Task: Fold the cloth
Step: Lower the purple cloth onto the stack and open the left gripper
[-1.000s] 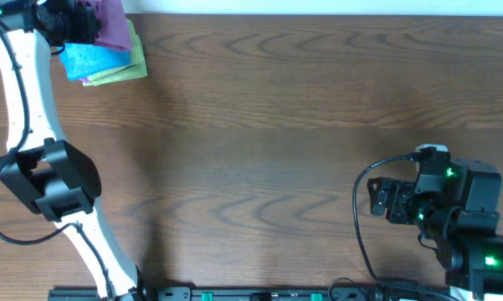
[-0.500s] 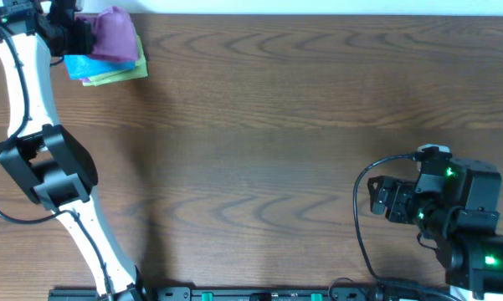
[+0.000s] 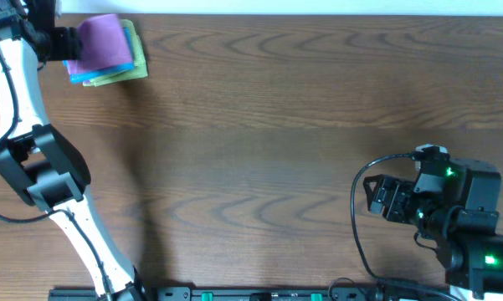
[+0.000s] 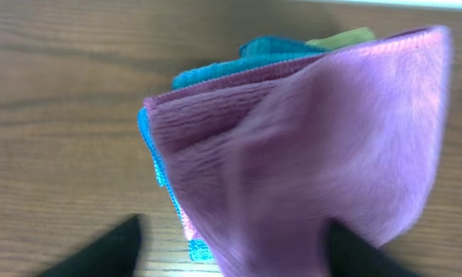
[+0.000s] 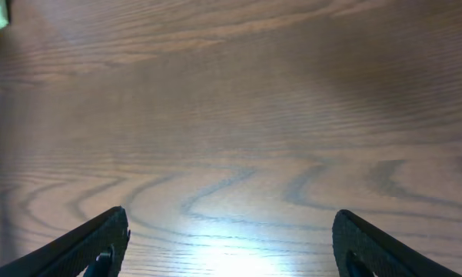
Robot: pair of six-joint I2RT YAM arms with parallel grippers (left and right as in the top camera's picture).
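My left gripper needs to close and then press down on the folded purple cloth (image 3: 82, 69) (image 4: 219, 254) close to its far edge next, so that it can flatten the fold. The rest of the cloth should stay flat.
A folded purple cloth (image 3: 107, 43) lies on top of a blue cloth (image 3: 138, 55) and a green cloth (image 3: 125, 75) at the table's far left corner. In the left wrist view the purple cloth (image 4: 315, 138) fills the middle of the frame, with the blue cloth's edge (image 4: 207, 73) and a bit of the green cloth (image 4: 342, 36) behind it and bare wood on both sides. My left gripper (image 3: 67, 40) is at the stack's left side, open, its fingertips (image 4: 115, 250) spread wide either side of the purple cloth's near edge. My right gripper (image 5: 231, 246) is open over bare wood at the front right, nothing between its fingers.
The wooden table (image 3: 276, 125) stretches between the two arms. The left arm's white links (image 3: 21, 100) run down the left edge. The right arm's black base with green lights (image 3: 460, 201) sits at the front right, a cable looping beside it.
My left gripper has opened and let go of the purple cloth, which now lies flatter on the stack. The arm has drawn slightly left. The right arm is almost still.
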